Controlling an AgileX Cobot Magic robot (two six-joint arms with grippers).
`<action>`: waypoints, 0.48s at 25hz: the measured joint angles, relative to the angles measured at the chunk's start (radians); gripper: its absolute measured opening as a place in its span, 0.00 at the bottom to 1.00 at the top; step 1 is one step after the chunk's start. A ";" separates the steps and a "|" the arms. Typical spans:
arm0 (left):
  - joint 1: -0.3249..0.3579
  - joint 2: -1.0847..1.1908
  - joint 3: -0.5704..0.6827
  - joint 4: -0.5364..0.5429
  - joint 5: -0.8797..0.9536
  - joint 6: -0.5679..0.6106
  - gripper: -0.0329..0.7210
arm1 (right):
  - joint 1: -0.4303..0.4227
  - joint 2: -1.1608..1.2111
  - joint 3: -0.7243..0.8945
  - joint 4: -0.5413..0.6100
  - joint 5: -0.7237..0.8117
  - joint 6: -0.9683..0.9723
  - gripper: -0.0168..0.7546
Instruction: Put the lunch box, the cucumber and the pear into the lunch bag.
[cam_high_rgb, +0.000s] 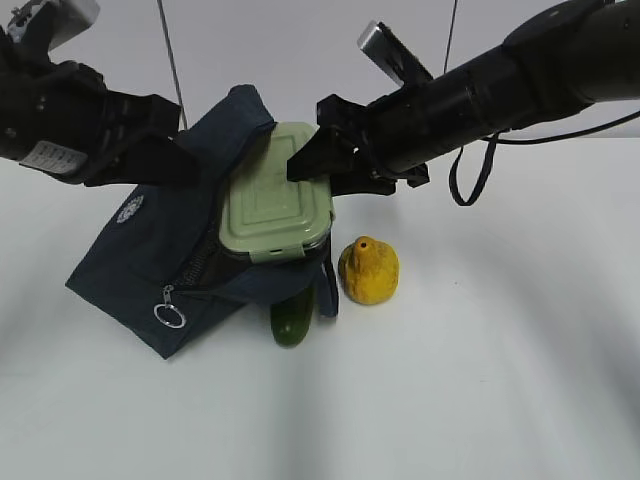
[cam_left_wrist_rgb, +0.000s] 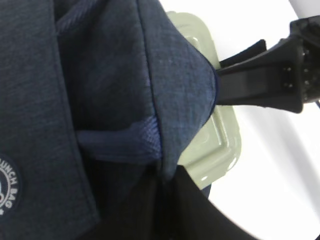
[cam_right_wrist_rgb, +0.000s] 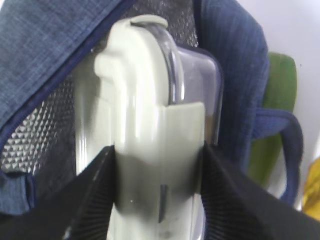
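Observation:
My right gripper should keep hold of the lunch box until I lower it deeper, because the lunch box's lower edge (cam_high_rgb: 276, 255) is above the bag's front rim (cam_high_rgb: 264, 284).
The navy lunch bag (cam_high_rgb: 150, 260) lies open on the white table. The lunch box (cam_high_rgb: 275, 200), clear with a pale green lid, sits partly inside the bag's mouth. My right gripper (cam_high_rgb: 320, 165) is shut on the box's near end; in the right wrist view its fingers (cam_right_wrist_rgb: 95, 195) press both sides of the box (cam_right_wrist_rgb: 145, 100). My left gripper (cam_high_rgb: 185, 150) is shut on the bag's upper flap (cam_left_wrist_rgb: 100, 75) and holds it up. The cucumber (cam_high_rgb: 291, 320) pokes out from under the bag's front edge. The pear (cam_high_rgb: 369, 270) stands just right of the bag.
The silver ring pull (cam_high_rgb: 169, 317) hangs at the bag's front left. The bag's black lining (cam_right_wrist_rgb: 30, 135) shows beside the box. A black cable loop (cam_high_rgb: 470, 175) hangs below the right arm. White table lies all round.

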 joint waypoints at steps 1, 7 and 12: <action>0.000 0.000 0.000 -0.020 0.000 0.009 0.05 | 0.007 0.000 -0.007 0.002 -0.012 0.002 0.52; 0.000 0.001 0.000 -0.117 -0.002 0.077 0.05 | 0.060 0.013 -0.037 0.004 -0.066 0.002 0.52; 0.000 0.001 0.000 -0.139 -0.004 0.093 0.05 | 0.103 0.051 -0.050 0.004 -0.070 0.002 0.52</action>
